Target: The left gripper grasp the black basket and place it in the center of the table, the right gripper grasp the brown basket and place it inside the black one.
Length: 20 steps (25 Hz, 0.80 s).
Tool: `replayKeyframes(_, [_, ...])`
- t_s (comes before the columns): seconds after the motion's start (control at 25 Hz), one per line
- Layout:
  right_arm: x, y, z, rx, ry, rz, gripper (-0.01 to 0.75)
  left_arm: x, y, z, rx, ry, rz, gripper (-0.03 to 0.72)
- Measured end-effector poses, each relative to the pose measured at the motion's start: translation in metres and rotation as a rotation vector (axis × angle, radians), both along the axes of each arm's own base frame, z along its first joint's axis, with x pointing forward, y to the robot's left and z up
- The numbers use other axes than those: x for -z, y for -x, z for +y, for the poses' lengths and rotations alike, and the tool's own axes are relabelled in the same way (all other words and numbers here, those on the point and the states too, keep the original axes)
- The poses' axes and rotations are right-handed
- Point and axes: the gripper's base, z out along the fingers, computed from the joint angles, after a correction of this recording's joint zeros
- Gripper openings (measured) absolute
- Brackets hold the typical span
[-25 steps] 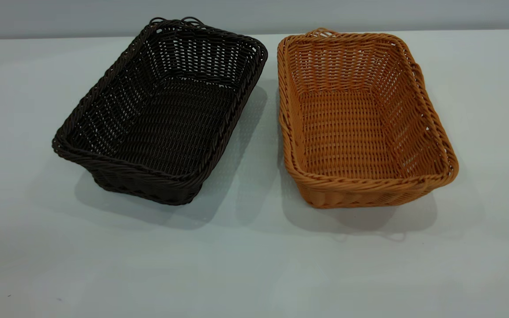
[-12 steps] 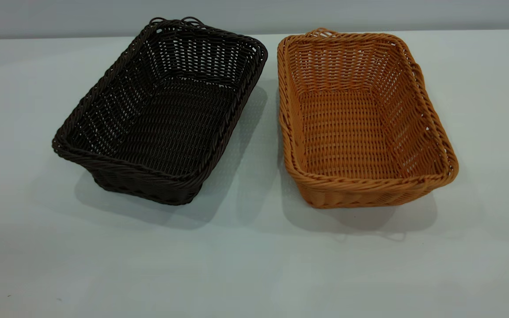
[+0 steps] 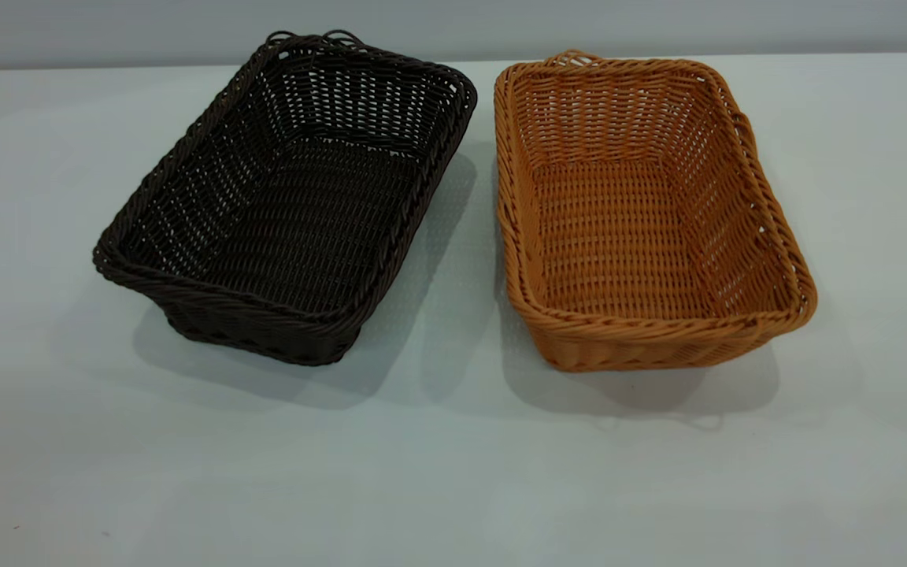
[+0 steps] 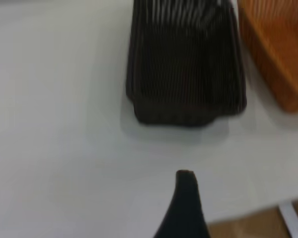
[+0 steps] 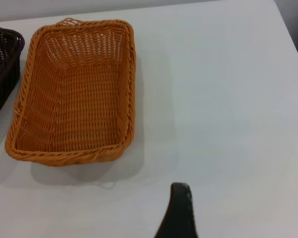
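My left gripper reaches the black basket and grabs its long side's rim (image 3: 190, 140) next, leaving the basket's inside free to take the brown basket (image 3: 642, 213).
The black basket (image 3: 288, 205) stands empty on the table (image 3: 453, 472), left of the middle, turned at a slight angle. The brown basket (image 3: 642, 213) stands empty just to its right, a narrow gap between them. Neither gripper shows in the exterior view. In the left wrist view a dark part of my left gripper (image 4: 185, 203) hangs over bare table, well short of the black basket (image 4: 186, 64). In the right wrist view a dark part of my right gripper (image 5: 178, 210) is over bare table, off the brown basket's (image 5: 74, 94) near corner.
The table's front edge (image 4: 248, 213) and the floor beyond show in the left wrist view. The table's right edge (image 5: 290, 37) shows in the right wrist view. Bare tabletop lies in front of both baskets.
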Motion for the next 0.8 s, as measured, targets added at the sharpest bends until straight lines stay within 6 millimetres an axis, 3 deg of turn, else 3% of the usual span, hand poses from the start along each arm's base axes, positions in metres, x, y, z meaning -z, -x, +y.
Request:
replayKeyframes(0.2, [-0.008,0.002,0.0,0.014,-0.022,-0.027,0.563,-0.034,-0.045,0.0,-0.034,0.024,0.011,0.548])
replayKeyframes(0.36, [-0.024,-0.006,0.0,0.018,-0.028,0.007,0.563,-0.045,-0.105,0.0,-0.049,0.001,0.07,0.548])
replayKeyframes(0.64, [-0.029,-0.039,0.001,0.025,-0.032,0.158,0.563,-0.03,-0.217,-0.002,-0.039,-0.078,0.136,0.548])
replayKeyframes(0.8, [-0.028,-0.053,0.001,0.03,-0.035,0.21,0.563,-0.008,-0.277,-0.016,0.016,-0.1,0.201,0.548])
